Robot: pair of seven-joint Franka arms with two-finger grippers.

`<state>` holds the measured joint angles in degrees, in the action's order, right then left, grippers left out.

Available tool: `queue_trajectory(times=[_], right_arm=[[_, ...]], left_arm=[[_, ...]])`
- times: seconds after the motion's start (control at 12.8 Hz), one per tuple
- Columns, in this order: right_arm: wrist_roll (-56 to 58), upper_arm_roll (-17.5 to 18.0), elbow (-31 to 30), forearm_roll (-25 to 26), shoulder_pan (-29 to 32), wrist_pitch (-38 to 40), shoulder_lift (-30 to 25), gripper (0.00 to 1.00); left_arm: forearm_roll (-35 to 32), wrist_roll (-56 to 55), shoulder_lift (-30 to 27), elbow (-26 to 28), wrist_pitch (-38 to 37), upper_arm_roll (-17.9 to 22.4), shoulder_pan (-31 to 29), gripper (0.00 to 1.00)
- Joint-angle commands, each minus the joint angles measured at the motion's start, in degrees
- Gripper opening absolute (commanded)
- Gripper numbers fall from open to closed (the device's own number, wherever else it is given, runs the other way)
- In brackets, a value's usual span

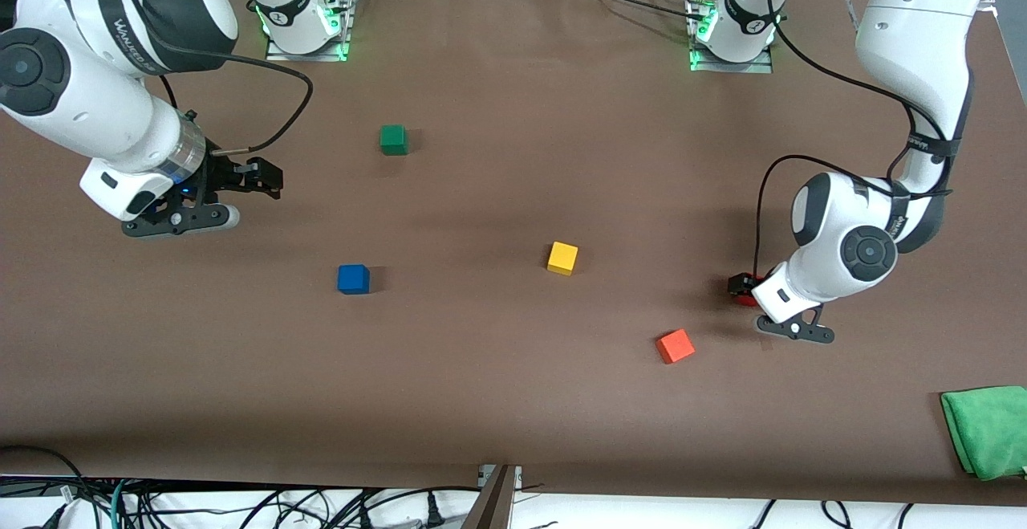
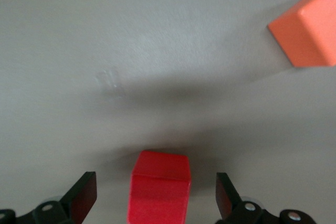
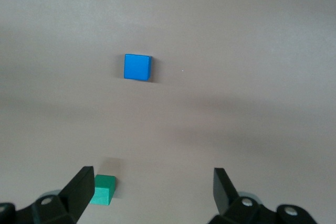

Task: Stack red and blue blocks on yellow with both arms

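Next, my right gripper grabs the blue block (image 1: pixel 353 278) by two opposite sides to build the stack on the yellow cube (image 1: pixel 562 258).
The red block (image 1: pixel 748 297) sits on the brown table toward the left arm's end and also shows in the left wrist view (image 2: pixel 159 187). My left gripper (image 1: pixel 740 286) is down around it, open, with a finger on each side and a gap to each (image 2: pixel 156 188). The blue block (image 1: pixel 353 278) lies toward the right arm's end and shows in the right wrist view (image 3: pixel 137 67). The yellow cube (image 1: pixel 562 258) sits mid-table. My right gripper (image 1: pixel 269 178) hangs open and empty (image 3: pixel 152 182) above the table between the blue block and a green cube.
An orange cube (image 1: pixel 675 345) lies nearer the front camera than the red block, close to it (image 2: pixel 307 27). A dark green cube (image 1: pixel 393 139) sits nearer the bases (image 3: pixel 102 190). A green cloth (image 1: pixel 988 429) lies at the corner near the left arm's end.
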<state>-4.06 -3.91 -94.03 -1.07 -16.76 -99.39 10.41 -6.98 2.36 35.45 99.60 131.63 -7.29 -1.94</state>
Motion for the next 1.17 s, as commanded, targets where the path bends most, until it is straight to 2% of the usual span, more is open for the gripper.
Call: queue_trajectory(times=[0.0, 0.23, 0.31, 0.39, 0.55, 0.62, 0.78, 1.09], right_arm=[[-1.1, 0.0, 1.2, -0.3, -1.0, 0.3, 2.1, 1.0], [-1.5, 0.0, 1.1, -1.6, -1.7, -3.6, 6.3, 1.0], [-1.7, 0.0, 0.8, -3.2, -2.3, -5.7, 8.3, 1.0], [-2.6, 0.0, 0.5, -3.6, -2.8, -8.4, 10.0, 1.0], [-5.5, 0.0, 0.3, -3.6, -3.8, -11.9, 12.7, 1.0], [-6.0, 0.0, -0.1, -3.6, -4.2, -14.0, 13.9, 1.0], [-6.2, 0.0, -1.8, -3.6, -4.6, -20.2, 16.6, 1.0], [-8.8, 0.0, -2.4, -4.0, -4.7, -29.5, 23.0, 0.99]], left_arm=[[-1.3, 1.4, -1.0, 3.2, 1.9, -0.1, -0.3, 1.0], [-1.3, 3.5, -1.5, 4.9, 1.9, -0.1, -0.5, 1.0], [-1.3, 4.6, -1.5, 5.0, 1.7, -0.1, -0.6, 0.96], [-1.3, 5.8, -1.5, 5.1, 1.6, -0.2, -0.7, 0.75], [-1.2, 7.7, -1.7, 4.9, 1.3, -0.2, -0.8, 0.22], [-1.2, 8.2, -2.0, 4.6, 1.2, -0.2, -0.7, 0.0], [-0.5, 7.5, -2.5, 3.1, 1.1, -1.1, -0.2, 0.0], [-0.3, 0.5, -2.4, -4.4, -3.4, -8.2, 1.8, 0.0]])
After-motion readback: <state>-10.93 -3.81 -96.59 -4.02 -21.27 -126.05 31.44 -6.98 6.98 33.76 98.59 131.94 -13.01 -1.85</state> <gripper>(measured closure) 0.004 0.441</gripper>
